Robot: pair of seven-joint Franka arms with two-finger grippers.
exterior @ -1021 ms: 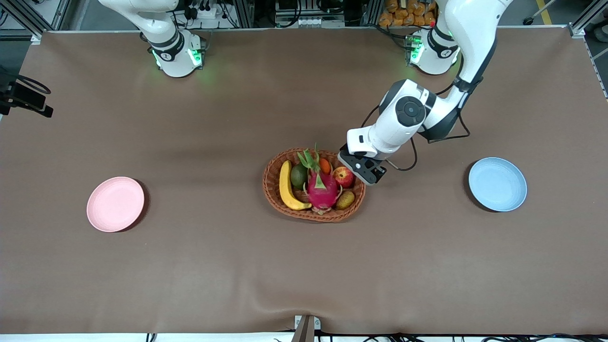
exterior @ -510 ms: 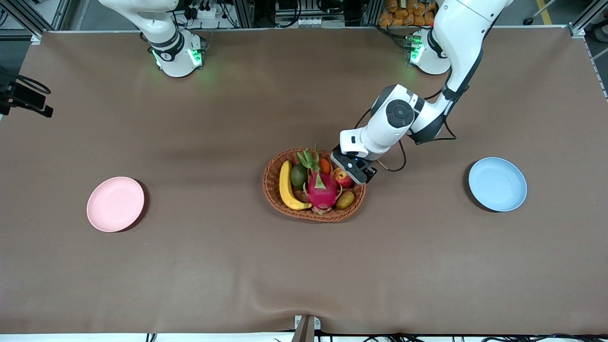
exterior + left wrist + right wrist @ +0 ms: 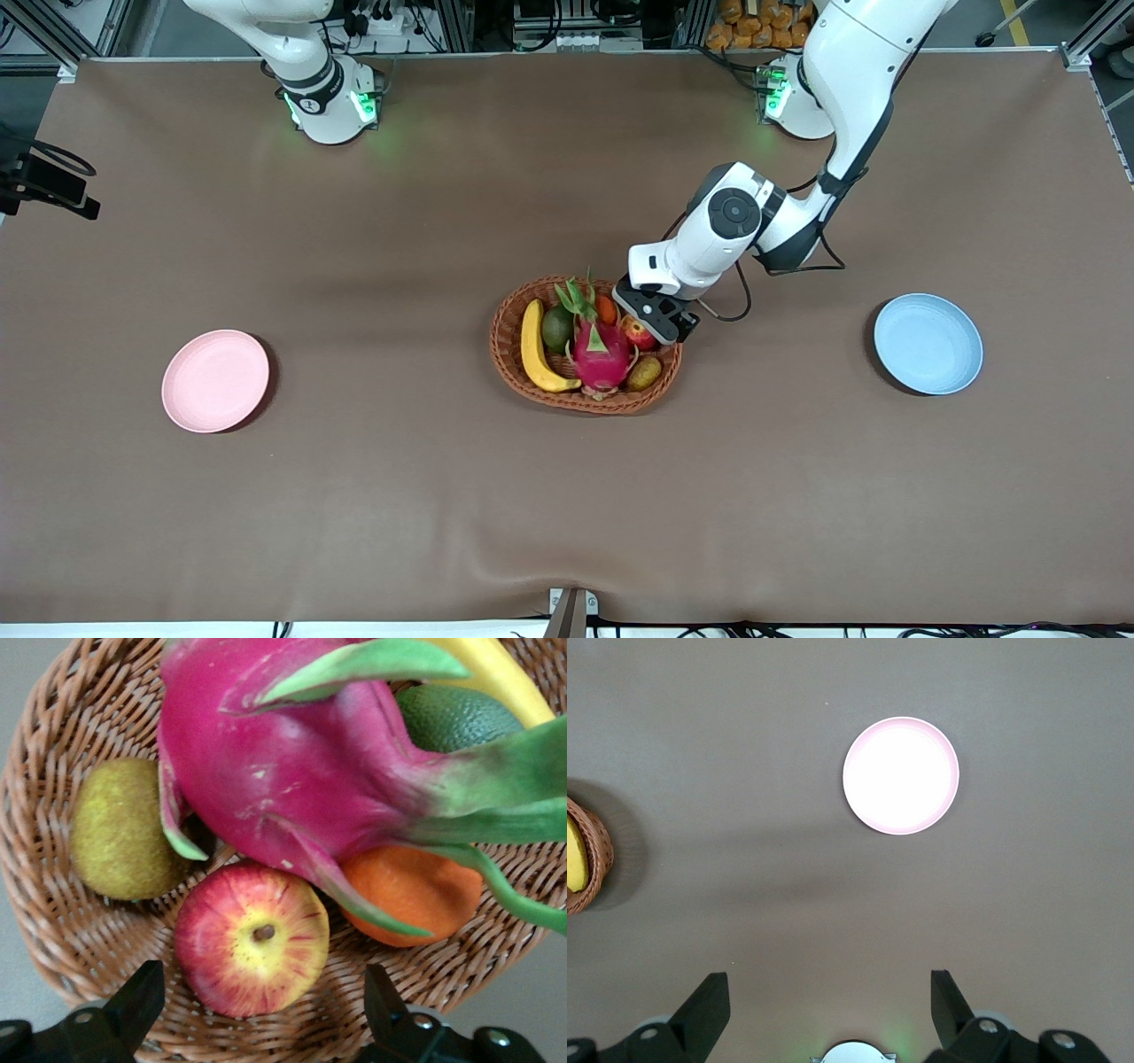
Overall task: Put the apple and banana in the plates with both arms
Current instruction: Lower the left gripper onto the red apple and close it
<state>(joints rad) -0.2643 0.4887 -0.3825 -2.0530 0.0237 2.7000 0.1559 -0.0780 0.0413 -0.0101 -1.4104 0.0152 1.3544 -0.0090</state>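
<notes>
My left gripper next needs to grab the apple by its round red sides, so it can put the apple in the blue plate (image 3: pixel 928 344).
A red and yellow apple (image 3: pixel 252 950) lies in the wicker basket (image 3: pixel 585 403) at the edge toward the left arm, half covered in the front view (image 3: pixel 640 335). My left gripper (image 3: pixel 653 321) hovers low over it, open (image 3: pixel 261 992), a finger on each side of the apple and not touching it. The yellow banana (image 3: pixel 534 347) rests along the basket's edge toward the right arm. The pink plate (image 3: pixel 215 381) and the blue plate (image 3: pixel 928 344) sit at either end of the table. My right gripper (image 3: pixel 828 988) waits open high over the table near its base, looking down on the pink plate (image 3: pixel 900 775).
Also in the basket are a magenta dragon fruit (image 3: pixel 601 354), a green avocado (image 3: pixel 556 328), a small orange fruit (image 3: pixel 606 309) and a brownish kiwi (image 3: pixel 644 373). The dragon fruit (image 3: pixel 292 771) lies right beside the apple. A brown cloth covers the table.
My left gripper has swung in from the basket's rim and come down over the apple. The right arm has not moved.
</notes>
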